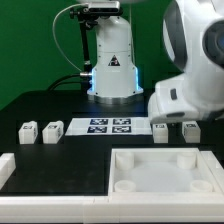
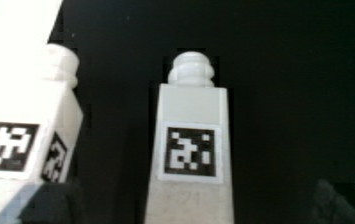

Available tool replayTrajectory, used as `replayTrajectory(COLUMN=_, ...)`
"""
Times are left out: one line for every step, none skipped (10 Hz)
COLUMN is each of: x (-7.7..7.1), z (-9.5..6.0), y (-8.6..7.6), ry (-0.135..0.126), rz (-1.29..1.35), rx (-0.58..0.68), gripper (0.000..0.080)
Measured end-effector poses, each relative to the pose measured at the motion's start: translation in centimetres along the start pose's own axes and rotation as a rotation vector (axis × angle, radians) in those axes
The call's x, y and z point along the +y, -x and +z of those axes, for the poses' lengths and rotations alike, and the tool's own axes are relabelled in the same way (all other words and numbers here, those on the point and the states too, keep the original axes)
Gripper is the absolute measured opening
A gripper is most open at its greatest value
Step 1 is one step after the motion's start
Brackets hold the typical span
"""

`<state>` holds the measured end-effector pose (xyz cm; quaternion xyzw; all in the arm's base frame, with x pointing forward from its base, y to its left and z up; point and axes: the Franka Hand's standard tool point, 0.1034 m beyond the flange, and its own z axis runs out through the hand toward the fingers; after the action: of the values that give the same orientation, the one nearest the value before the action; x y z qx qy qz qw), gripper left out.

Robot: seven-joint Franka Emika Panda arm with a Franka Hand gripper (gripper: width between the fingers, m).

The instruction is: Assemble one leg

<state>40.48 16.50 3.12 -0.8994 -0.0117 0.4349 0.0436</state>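
Observation:
The middle white leg should be picked up by its square body [image 2: 190, 203], so the leg's knobbed end stays free to go into the tray's corner socket.
In the wrist view a white leg [image 2: 195, 150] with a black-and-white marker and a knobbed end lies between my fingers. A second leg [image 2: 28, 125] lies beside it. My gripper [image 2: 192, 208] is open; its dark fingers [image 2: 42, 205] show dimly on either side of the middle leg, apart from it. In the exterior view the arm's white hand [image 1: 178, 98] hangs over the two legs on that view's right [image 1: 160, 131] [image 1: 189, 130]; the fingers are lost against the black table there. Two more legs [image 1: 27, 132] [image 1: 50, 130] lie on that view's left.
The marker board [image 1: 108, 126] lies between the two pairs of legs. A large white square tray-like piece with round corner sockets [image 1: 165, 152] lies at the front right. A white rail [image 1: 8, 168] borders the front left. The robot base [image 1: 113, 70] stands behind.

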Motion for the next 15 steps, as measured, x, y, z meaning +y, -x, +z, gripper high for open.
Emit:
replayTrajectory(x=-0.1, z=0.9, y=-0.9, ry=-0.003, rz=0.019, rx=-0.016, gripper=0.0649)
replayTrajectory(x=-0.1, z=1.3, y=-1.0, ry=-0.001, rz=0.019, rx=-0.024, gripper=0.0649)
replayTrajectory(x=-0.2, z=1.7, y=-1.0, ry=0.003, rz=0.017, rx=-0.032, gripper=0.0649)
replayTrajectory(x=-0.5, z=2.3, y=-1.1, ry=0.009, rz=0.013, rx=-0.041, gripper=0.0649)
replayTrajectory(x=-0.6, z=2.4, y=-1.0, ry=0.011, rz=0.009, rx=-0.042, gripper=0.0649)
replayTrajectory(x=-0.5, z=2.4, y=-1.0, ry=0.011, rz=0.010, rx=-0.041, gripper=0.0645)
replayTrajectory(x=-0.5, z=2.4, y=-1.0, ry=0.011, rz=0.010, rx=-0.041, gripper=0.0645)
replayTrajectory(x=-0.5, z=2.4, y=-1.0, ry=0.011, rz=0.010, rx=-0.041, gripper=0.0489)
replayTrajectory(x=-0.5, z=2.4, y=-1.0, ry=0.011, rz=0.010, rx=-0.041, gripper=0.0290)
replayTrajectory(x=-0.5, z=2.4, y=-1.0, ry=0.011, rz=0.010, rx=-0.041, gripper=0.0290)
replayTrajectory(x=-0.5, z=2.4, y=-1.0, ry=0.011, rz=0.010, rx=-0.041, gripper=0.0290)
replayTrajectory(x=-0.5, z=2.4, y=-1.0, ry=0.011, rz=0.010, rx=-0.041, gripper=0.0290)
replayTrajectory(x=-0.5, z=2.4, y=-1.0, ry=0.011, rz=0.010, rx=-0.041, gripper=0.0290)
replayTrajectory(x=-0.5, z=2.4, y=-1.0, ry=0.011, rz=0.010, rx=-0.041, gripper=0.0290)
replayTrajectory(x=-0.4, z=2.1, y=-0.9, ry=0.010, rz=0.003, rx=-0.044, gripper=0.0290)
